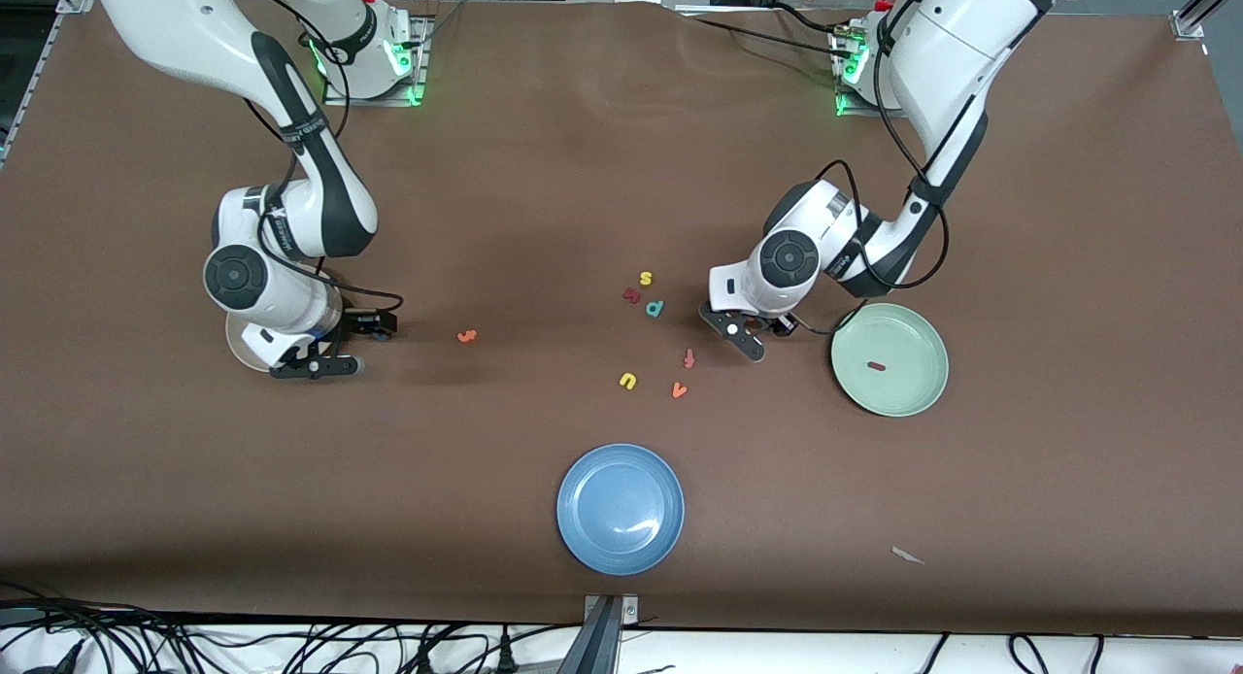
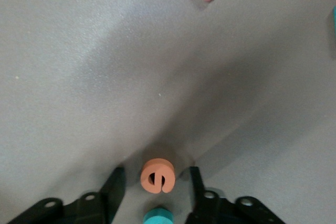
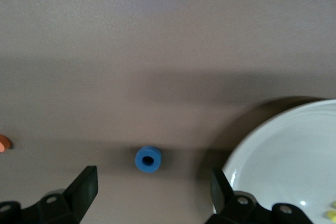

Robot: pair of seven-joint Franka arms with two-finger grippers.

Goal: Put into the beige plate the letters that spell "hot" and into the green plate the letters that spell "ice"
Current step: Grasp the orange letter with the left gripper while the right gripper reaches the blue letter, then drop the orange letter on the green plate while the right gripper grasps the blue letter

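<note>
The blue o is still beyond my right gripper's fingers, so they would miss it if I closed now. My right gripper should move down about 4 cm toward the o first, then close on it.
My left gripper is low over the table beside the green plate, which holds the dark red i. In the left wrist view its fingers stand open on either side of the orange e, not touching it. The teal c lies close by. My right gripper is open beside the beige plate. The blue o lies on the table just ahead of its fingers. A bit of yellow letter shows in the beige plate. An orange letter lies alone between my right gripper and the middle.
Near the middle lie a yellow s, a dark red letter, a teal p, a pink f, a yellow u and an orange v. A blue plate sits nearest the front camera.
</note>
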